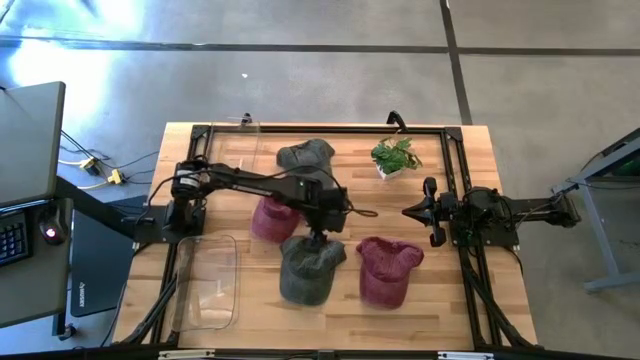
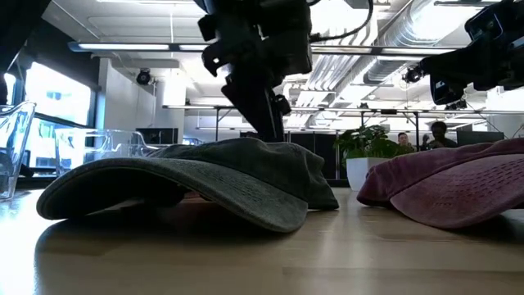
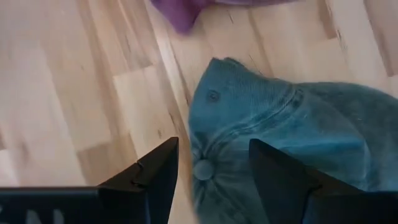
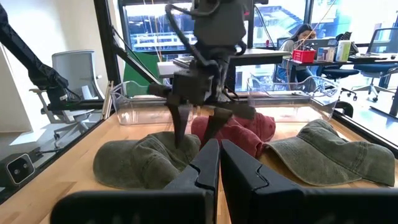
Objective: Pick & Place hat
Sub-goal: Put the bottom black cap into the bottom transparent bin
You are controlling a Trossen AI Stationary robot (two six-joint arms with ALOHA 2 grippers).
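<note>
The cap needs to go in the clear bin (image 1: pixel 210 285). My left gripper should next grab the grey-green cap by its top (image 1: pixel 311 262).
A grey-green cap (image 1: pixel 308 270) lies flat on the wooden table, near its middle; its brim rests on the wood in the low view (image 2: pixel 188 184). My left gripper (image 1: pixel 318 238) is open and points down over the cap's crown. In the left wrist view its fingers (image 3: pixel 214 174) stand on either side of the crown's top button (image 3: pixel 202 169). My right gripper (image 1: pixel 432 212) is shut and waits in the air at the table's right side, away from the caps; its fingers (image 4: pixel 219 163) lie together. My left gripper comes at the grey-green cap's crown (image 2: pixel 270 143) from above, fingers spread to both sides of the top button. Whether the fingertips (image 3: pixel 158 168) touch the cloth I cannot tell.
A maroon cap (image 1: pixel 388 270) lies right of the grey-green one, another maroon cap (image 1: pixel 270 218) under the left arm, and a second grey-green cap (image 1: pixel 305 155) near the far edge. A potted plant (image 1: pixel 396 157) stands far right. A clear bin (image 1: pixel 208 280) sits at the near left.
</note>
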